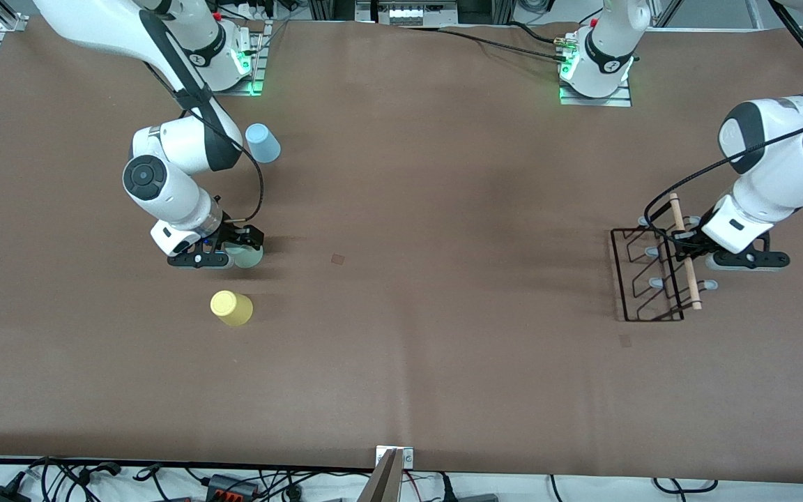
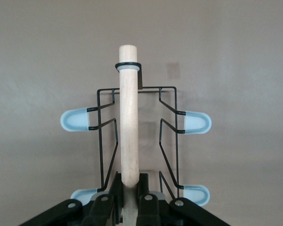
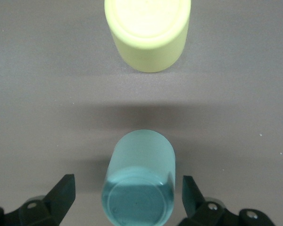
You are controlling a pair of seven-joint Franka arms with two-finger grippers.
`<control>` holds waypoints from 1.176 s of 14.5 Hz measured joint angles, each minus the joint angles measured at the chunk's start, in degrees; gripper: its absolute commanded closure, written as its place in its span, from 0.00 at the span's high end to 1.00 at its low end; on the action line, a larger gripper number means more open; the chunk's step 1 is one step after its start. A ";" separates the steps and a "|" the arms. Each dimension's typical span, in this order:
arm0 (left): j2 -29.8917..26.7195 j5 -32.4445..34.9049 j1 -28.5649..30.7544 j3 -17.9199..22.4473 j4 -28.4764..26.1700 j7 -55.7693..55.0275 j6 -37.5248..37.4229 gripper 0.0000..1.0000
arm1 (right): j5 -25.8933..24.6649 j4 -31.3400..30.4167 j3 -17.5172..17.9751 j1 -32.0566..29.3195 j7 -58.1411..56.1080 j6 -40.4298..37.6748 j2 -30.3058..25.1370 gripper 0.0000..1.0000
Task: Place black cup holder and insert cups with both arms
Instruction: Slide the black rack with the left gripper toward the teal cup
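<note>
My right gripper's fingers are on either side of the green cup, so it needs to close.
The black cup holder (image 1: 645,279) is at the left arm's end of the table, its wooden rod handle (image 1: 689,268) on top. My left gripper (image 1: 685,245) is shut on that rod, which also shows in the left wrist view (image 2: 129,117) between the closed fingers of the left gripper (image 2: 129,190), with grey-blue capped prongs (image 2: 196,122) on either side. My right gripper (image 1: 240,251) is open, low at the table, with a finger on each side of the pale green cup (image 1: 249,259) and not touching it. In the right wrist view the green cup (image 3: 140,169) stands between the spread jaws of the right gripper (image 3: 127,200).
The yellow cup (image 1: 231,308) stands nearer to the front camera than the green cup, and also shows in the right wrist view (image 3: 147,33). The light blue cup (image 1: 263,143) stands farther from the camera, beside the right arm's forearm. The brown table (image 1: 429,293) stretches between the cups and the holder.
</note>
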 measured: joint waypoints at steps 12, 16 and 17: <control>-0.58 -0.04 -1.23 -18.07 17.56 -4.59 -28.43 0.01 | -0.16 0.24 -0.05 0.00 0.00 -0.39 0.00 0.28; 3.84 -0.03 -3.13 -26.65 18.51 -16.83 -28.18 0.01 | -0.16 0.61 -0.03 0.02 -0.06 -0.40 0.12 0.21; 5.49 0.27 -5.00 -27.56 19.44 -20.53 -28.03 0.01 | -0.16 0.78 -0.03 0.02 -0.06 -0.55 0.13 0.21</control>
